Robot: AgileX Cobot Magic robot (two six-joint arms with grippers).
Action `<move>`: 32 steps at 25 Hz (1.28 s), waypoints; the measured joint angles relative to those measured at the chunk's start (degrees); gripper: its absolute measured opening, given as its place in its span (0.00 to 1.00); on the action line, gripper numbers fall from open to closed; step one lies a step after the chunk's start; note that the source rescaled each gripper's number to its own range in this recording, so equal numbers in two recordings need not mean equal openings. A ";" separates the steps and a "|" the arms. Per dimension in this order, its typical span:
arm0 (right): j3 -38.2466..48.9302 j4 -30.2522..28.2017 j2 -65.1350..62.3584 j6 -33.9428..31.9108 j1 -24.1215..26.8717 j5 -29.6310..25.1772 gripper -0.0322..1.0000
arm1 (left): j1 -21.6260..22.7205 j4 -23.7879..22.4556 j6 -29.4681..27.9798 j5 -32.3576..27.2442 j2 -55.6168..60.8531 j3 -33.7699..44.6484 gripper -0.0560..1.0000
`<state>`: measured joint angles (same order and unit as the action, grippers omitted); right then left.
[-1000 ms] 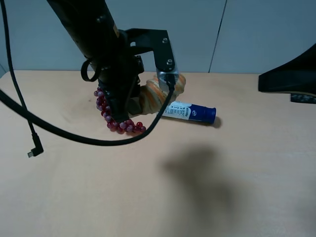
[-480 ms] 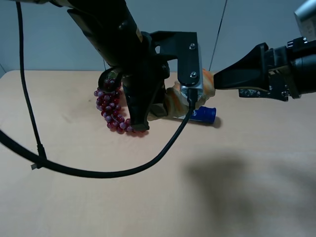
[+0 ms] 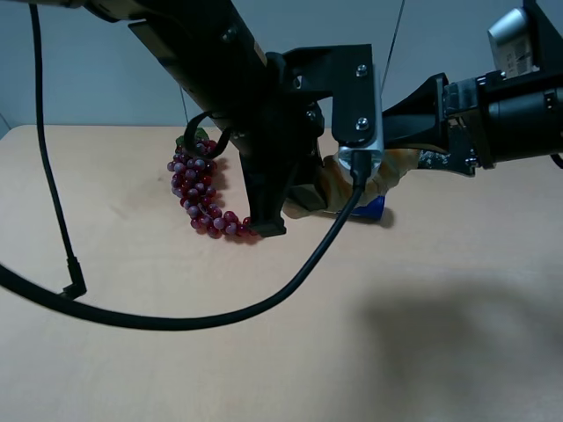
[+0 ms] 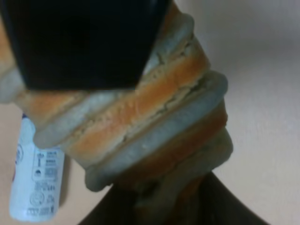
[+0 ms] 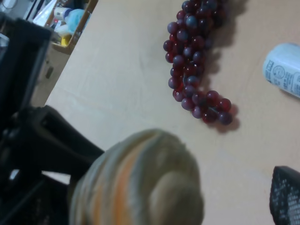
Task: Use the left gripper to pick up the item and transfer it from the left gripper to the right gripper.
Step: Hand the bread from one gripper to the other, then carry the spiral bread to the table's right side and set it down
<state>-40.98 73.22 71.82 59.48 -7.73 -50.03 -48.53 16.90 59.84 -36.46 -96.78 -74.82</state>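
Observation:
The toy bread loaf should next be grabbed by its rounded end (image 3: 400, 163) (image 5: 173, 187) with my right gripper, so that my right gripper can take it over from my left gripper.
My left gripper (image 3: 299, 198) is shut on the toy bread loaf (image 3: 398, 163) and holds it above the table near the middle. In the left wrist view the loaf (image 4: 140, 117) is clamped between two black fingers at the bottom edge, and the black shape above is my right gripper's. My right gripper (image 3: 400, 145) reaches in from the right, open, with its fingers at the loaf's far end. In the right wrist view the loaf's rounded end (image 5: 140, 183) is very close, and only one finger pad (image 5: 286, 197) shows beside it.
A purple grape bunch (image 3: 198, 189) lies on the tan table (image 3: 132, 352) left of the left arm; it also shows in the right wrist view (image 5: 194, 61). The white-and-blue tube (image 3: 376, 208) lies under the held loaf. A black cable (image 3: 70, 281) hangs over the table's left.
My left gripper has lifted the loaf and carried it to the right. My right gripper has come in from the right edge up to the loaf's end.

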 joint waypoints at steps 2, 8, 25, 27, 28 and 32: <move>0.00 0.88 1.32 1.12 0.00 0.00 1.00 | 0.00 0.33 0.62 0.07 0.00 0.00 0.06; -0.07 1.98 2.56 4.01 0.00 -2.33 0.54 | 0.00 0.72 0.97 0.16 0.00 0.00 0.06; -0.07 2.23 2.62 5.04 0.00 -2.47 0.07 | 0.00 0.67 -1.73 2.34 0.00 0.00 0.98; -0.07 2.12 2.62 5.04 0.00 -2.47 0.07 | 0.00 0.67 -5.04 2.34 0.19 0.00 0.99; -0.07 2.01 2.62 5.04 0.00 -2.47 0.07 | 0.00 0.67 -7.22 2.27 0.65 0.00 0.99; -0.07 1.82 2.62 5.04 0.00 -2.49 0.07 | 0.00 -2.14 -14.33 0.33 4.90 0.00 1.00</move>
<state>-41.05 75.03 74.44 64.52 -7.73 -52.52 -48.53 14.77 45.51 -36.13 -91.88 -74.82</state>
